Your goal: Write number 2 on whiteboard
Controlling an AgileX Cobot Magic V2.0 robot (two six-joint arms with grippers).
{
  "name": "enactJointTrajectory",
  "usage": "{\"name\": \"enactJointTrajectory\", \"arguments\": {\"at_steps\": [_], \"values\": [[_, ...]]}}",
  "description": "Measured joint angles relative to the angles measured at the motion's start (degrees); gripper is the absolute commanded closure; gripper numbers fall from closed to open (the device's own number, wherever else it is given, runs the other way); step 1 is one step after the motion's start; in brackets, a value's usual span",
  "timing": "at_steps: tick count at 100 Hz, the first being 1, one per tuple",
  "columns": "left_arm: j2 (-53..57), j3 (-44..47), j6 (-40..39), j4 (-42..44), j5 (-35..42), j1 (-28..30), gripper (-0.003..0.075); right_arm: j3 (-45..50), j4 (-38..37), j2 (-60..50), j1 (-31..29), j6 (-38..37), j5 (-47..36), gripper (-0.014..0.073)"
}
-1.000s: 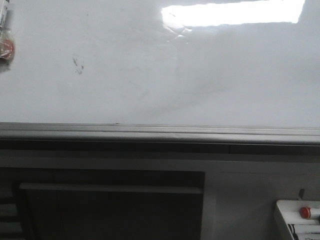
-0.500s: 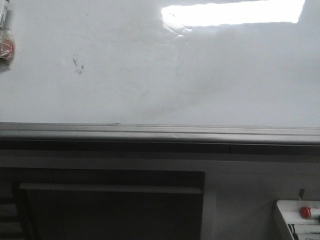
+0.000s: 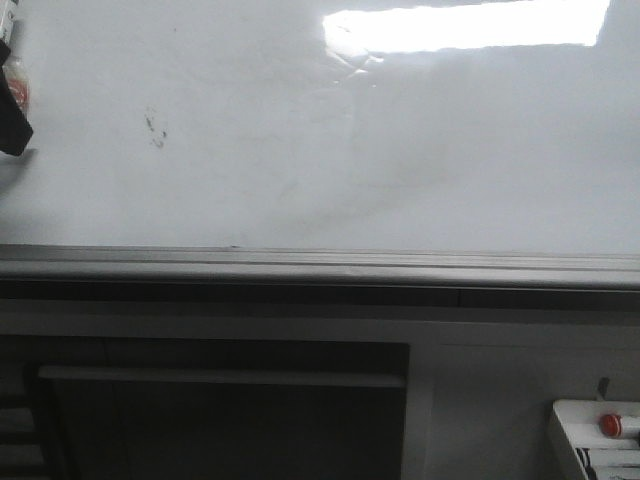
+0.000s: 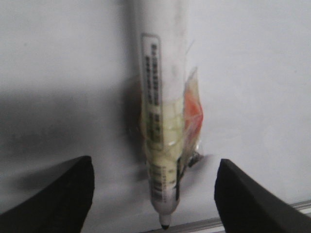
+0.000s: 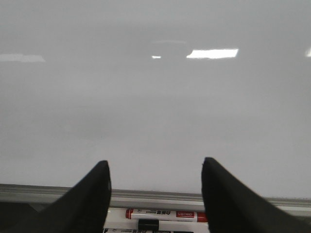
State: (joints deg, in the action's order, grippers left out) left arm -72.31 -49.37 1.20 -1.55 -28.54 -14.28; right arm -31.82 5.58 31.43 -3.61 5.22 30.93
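The left gripper should close on the marker now, because its fingers are beside the marker's lower body, above its black tip.
The whiteboard fills the upper front view, glossy with a bright glare. No drawn number 2 shows on it; only small faint smudge marks at the left. In the left wrist view a white marker wrapped in yellowish and orange tape lies against the board, its black tip near the rail. My left gripper is open, its jaws wide on either side of the marker and not touching it. One dark finger shows at the front view's left edge. My right gripper is open and empty over the board's lower edge.
A grey metal rail runs along the board's lower edge. Below it at the right stands a small white tray with a red-capped marker, which also shows in the right wrist view. A dark recess lies under the rail.
A dark finger of my left gripper has come into the front view at the left edge, now covering part of the orange-taped marker there. The rest is unchanged.
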Motion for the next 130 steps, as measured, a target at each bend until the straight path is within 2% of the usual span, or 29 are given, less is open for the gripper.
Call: {"name": "enactJointTrajectory", "arguments": {"at_steps": [10,37,61,83,101,115,130], "values": [[-0.7,-0.6,0.0,0.0,-0.4,0.0,0.0284,0.2,0.0,0.0,0.0,0.0,-0.1,0.022],[-1.2,-0.8,0.0,0.0,-0.4,0.0,0.0527,0.6,0.0,0.0,0.0,0.0,-0.5,0.022],[-1.3,-0.8,0.0,0.0,-0.4,-0.1,0.0668,0.6,0.0,0.0,0.0,0.0,-0.5,0.022],[0.8,-0.8,0.0,0.0,-0.4,-0.1,0.0739,0.6,0.0,0.0,0.0,0.0,-0.5,0.022],[2.7,-0.8,0.1,0.0,-1.9,-0.3,0.0739,0.6,0.1,0.0,0.0,0.0,-0.5,0.022],[4.2,-3.0,4.0,0.1,-7.6,-3.0,0.0739,0.4,1.8,0.0,0.0,0.0,0.3,0.0221],[4.4,-8.3,11.2,0.1,-18.0,-10.0,0.0739,-4.1,5.3,2.9,2.1,3.8,8.2,0.0221]]}}
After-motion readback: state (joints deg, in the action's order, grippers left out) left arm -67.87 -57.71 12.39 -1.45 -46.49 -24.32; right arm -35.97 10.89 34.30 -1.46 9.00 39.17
